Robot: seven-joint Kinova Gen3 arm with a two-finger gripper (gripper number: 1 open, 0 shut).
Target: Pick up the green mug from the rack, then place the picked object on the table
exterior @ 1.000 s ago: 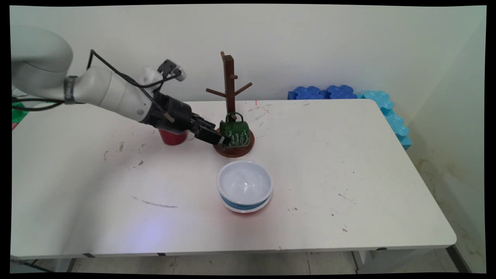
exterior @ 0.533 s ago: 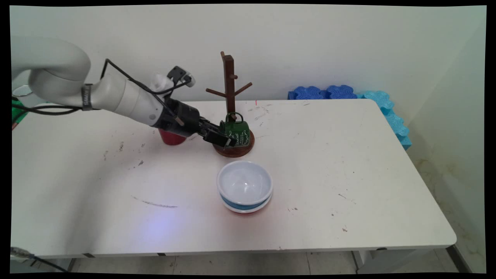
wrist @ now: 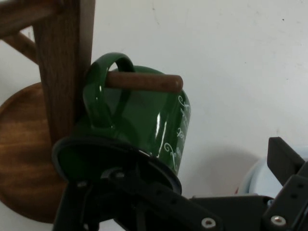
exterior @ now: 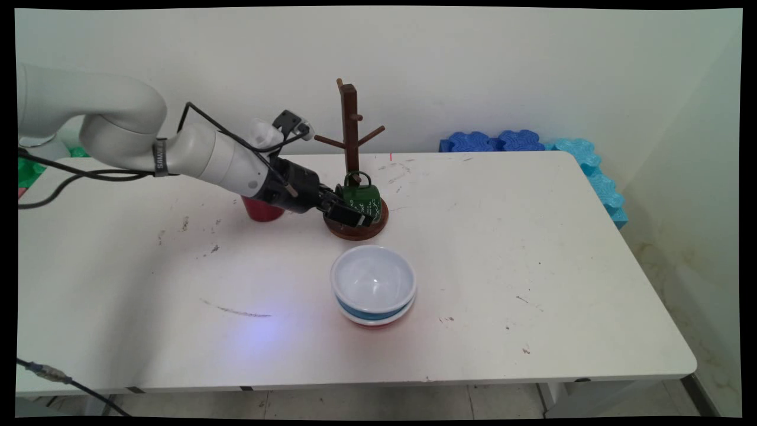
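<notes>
I will grab the green mug by its dark rim (wrist: 161,176) next, to lift it off the mug tree's peg (wrist: 149,82).
A dark green mug (exterior: 365,198) with white lettering hangs by its handle on the lowest peg (wrist: 144,82) of a brown wooden mug tree (exterior: 349,127). The mug sits just above the tree's round base (exterior: 381,222). My gripper (exterior: 355,214) comes in from the left, low over the base, and is open at the mug's mouth. In the hand view the green mug (wrist: 144,118) fills the middle. One finger (wrist: 285,161) stands clear to its right, and the other is hidden at the mug's rim. Nothing is gripped.
A red cup (exterior: 260,210) stands behind my wrist, left of the tree. Two stacked bowls (exterior: 372,284), white over blue and red, sit just in front of the tree base. Blue foam blocks (exterior: 497,141) and cyan foam blocks (exterior: 594,171) line the table's far right edge.
My arm has moved right, and the gripper has advanced from beside the mug's left edge to reach along its front side, with one finger at its mouth. The mug still hangs on its peg.
</notes>
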